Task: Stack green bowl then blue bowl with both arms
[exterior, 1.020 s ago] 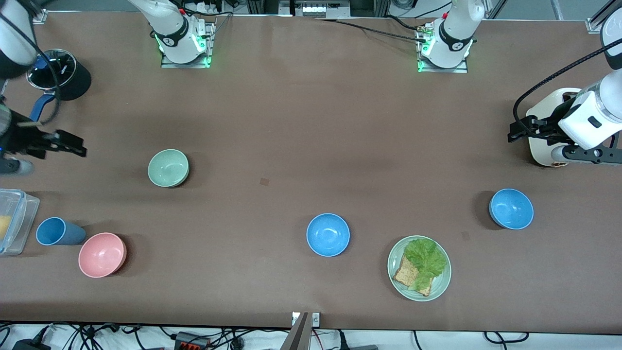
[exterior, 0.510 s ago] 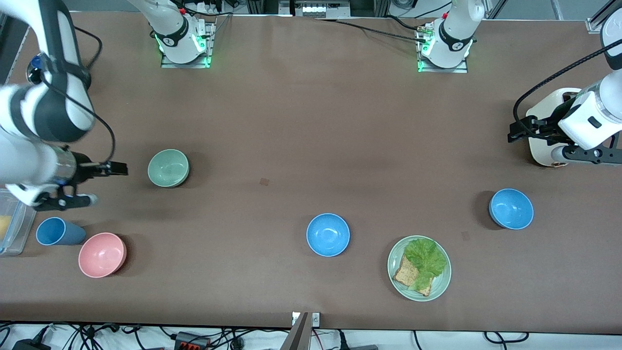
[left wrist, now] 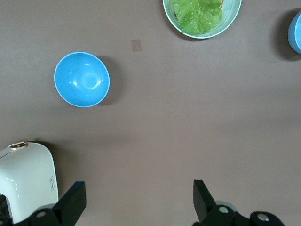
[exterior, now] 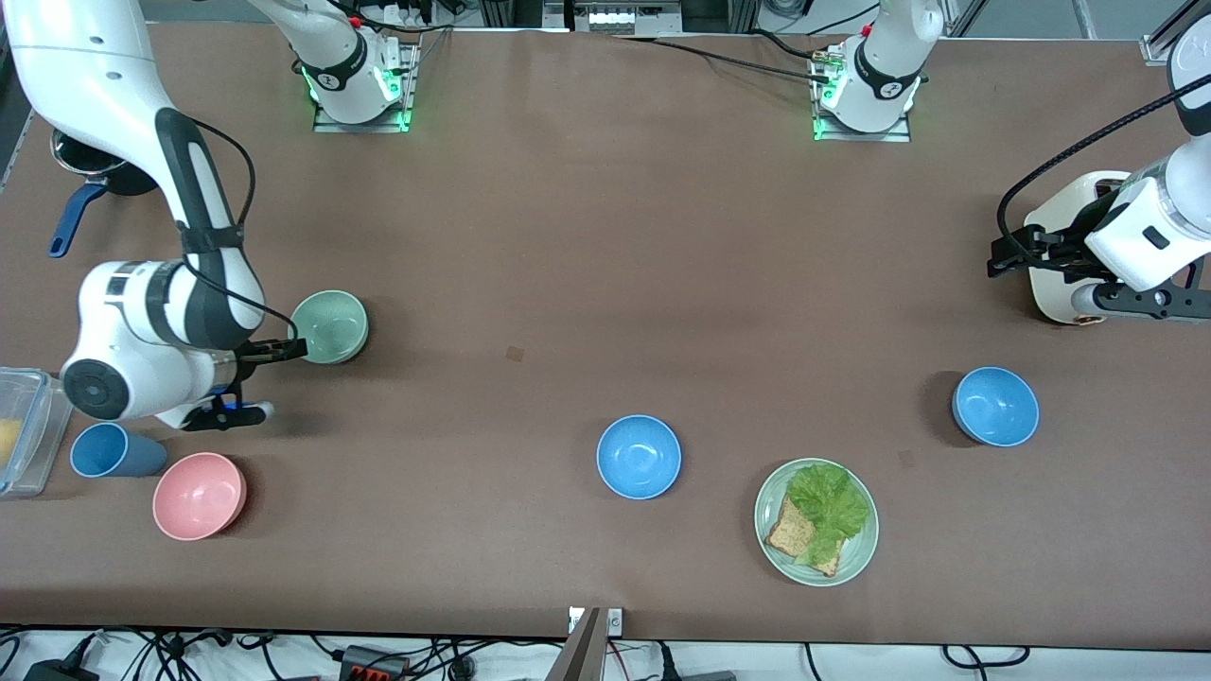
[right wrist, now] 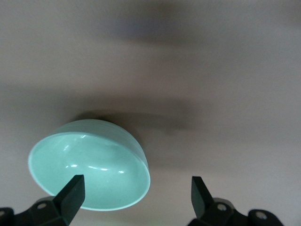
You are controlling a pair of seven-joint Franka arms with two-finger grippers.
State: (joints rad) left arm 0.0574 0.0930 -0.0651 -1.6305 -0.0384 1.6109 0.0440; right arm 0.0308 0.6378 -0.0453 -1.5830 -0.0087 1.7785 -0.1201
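The green bowl needs to go into the stack with the blue bowl, so my right gripper should next grab the green bowl by its rim (exterior: 295,322).
The green bowl (exterior: 328,326) sits upright toward the right arm's end of the table. My right gripper (exterior: 284,351) is open and low beside it, on the side toward the table's end. In the right wrist view the green bowl (right wrist: 89,165) lies just ahead of the open right gripper (right wrist: 136,195), with one fingertip (right wrist: 70,190) over its rim. One blue bowl (exterior: 639,457) sits mid-table, nearer the front camera. A second blue bowl (exterior: 995,406) sits toward the left arm's end. My left gripper (exterior: 1008,255) waits open and empty, high up behind the second blue bowl (left wrist: 82,79) and to one side of it.
A pale-green plate (exterior: 816,521) with lettuce and bread lies between the blue bowls. A white appliance (exterior: 1060,236) stands under the left hand. A pink bowl (exterior: 199,496), blue cup (exterior: 114,450), clear container (exterior: 24,426) and dark pot (exterior: 85,175) crowd the right arm's end.
My right arm has swung in from the table's end and come down, bringing its open gripper up to the green bowl. The left arm and all the bowls have not moved.
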